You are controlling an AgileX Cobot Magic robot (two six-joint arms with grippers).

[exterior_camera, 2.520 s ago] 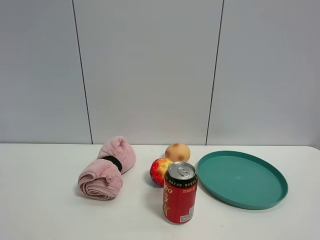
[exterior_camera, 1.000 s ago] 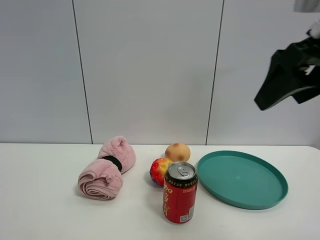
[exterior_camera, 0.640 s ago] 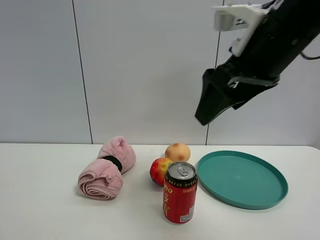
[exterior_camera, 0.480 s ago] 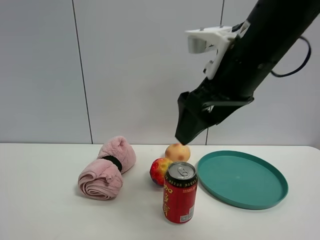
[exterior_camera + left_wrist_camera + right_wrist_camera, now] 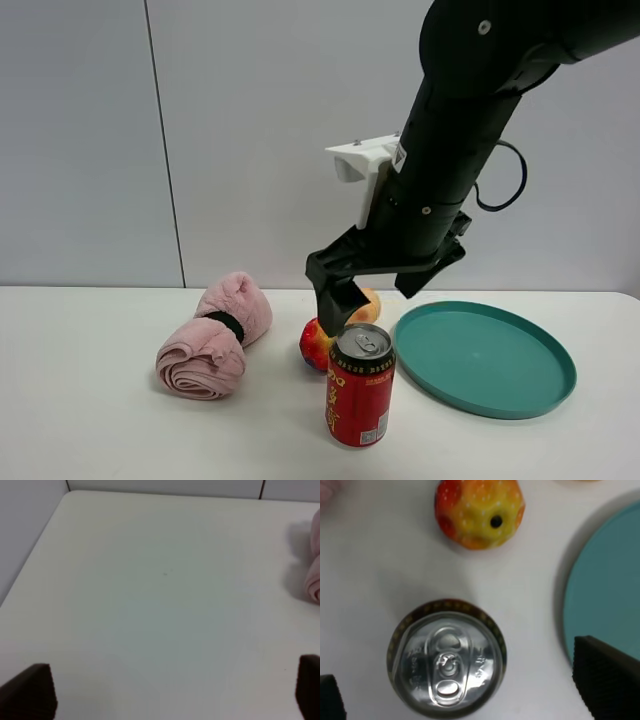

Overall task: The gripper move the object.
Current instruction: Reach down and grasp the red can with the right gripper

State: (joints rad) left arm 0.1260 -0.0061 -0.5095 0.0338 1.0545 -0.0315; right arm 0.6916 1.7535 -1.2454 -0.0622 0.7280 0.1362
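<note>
I will next grab the red drink can with my right gripper by its silver-topped upper end (image 5: 364, 349), to move the can onto the teal plate.
The red drink can (image 5: 360, 388) with a silver top stands upright on the white table (image 5: 90, 430), near the front. My right gripper (image 5: 378, 290) hangs just above and slightly behind it, on a black arm with a white part. In the right wrist view the can top (image 5: 447, 666) lies between the two black fingertips (image 5: 607, 685), jaws wide apart around it and not touching. My left gripper (image 5: 167, 695) is open and empty over bare table; it is out of the exterior view.
A red-yellow ball (image 5: 316, 342) (image 5: 479, 512) sits just behind the can. A tan round fruit (image 5: 366, 305) is behind it, partly hidden by the gripper. A teal plate (image 5: 520, 385) (image 5: 610, 580) lies right of the can. A rolled pink towel (image 5: 213, 340) (image 5: 315, 565) lies to the left.
The right arm has swung in from the upper right and come down to the left, from high over the plate to just above the can. The can and other things have not moved.
</note>
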